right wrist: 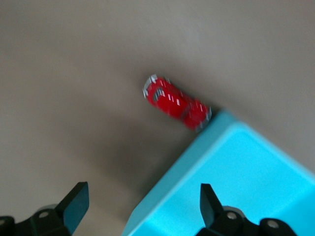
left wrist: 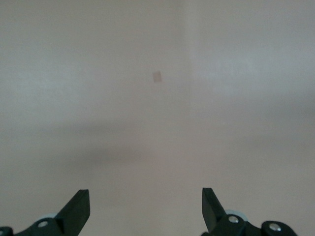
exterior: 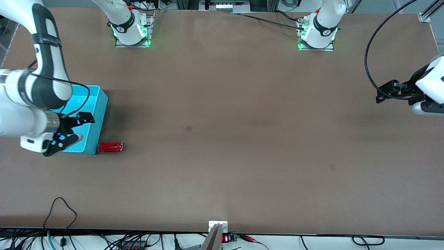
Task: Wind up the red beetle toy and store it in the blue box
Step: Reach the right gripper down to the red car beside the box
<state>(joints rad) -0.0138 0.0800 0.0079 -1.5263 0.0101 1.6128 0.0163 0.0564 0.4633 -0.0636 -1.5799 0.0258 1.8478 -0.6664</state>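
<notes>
The red beetle toy needs to go into the blue box (exterior: 98,104) for storing, so my right gripper should next grab the toy by the sides of its body (exterior: 110,147).
The red beetle toy (exterior: 110,147) lies on the table against the corner of the blue box (exterior: 98,104) that is nearest the front camera. In the right wrist view the toy (right wrist: 176,102) touches the box corner (right wrist: 231,167). My right gripper (exterior: 71,130) is open and empty, up over the box's nearer end, beside the toy. My left gripper (exterior: 392,92) is open and empty, held up over the left arm's end of the table; its wrist view shows only bare table between the fingertips (left wrist: 78,206).
The brown table (exterior: 222,139) holds nothing else but two small dark marks (exterior: 188,128). Cables and a small fixture (exterior: 218,227) run along the table's edge nearest the front camera. The arm bases stand along the farthest edge.
</notes>
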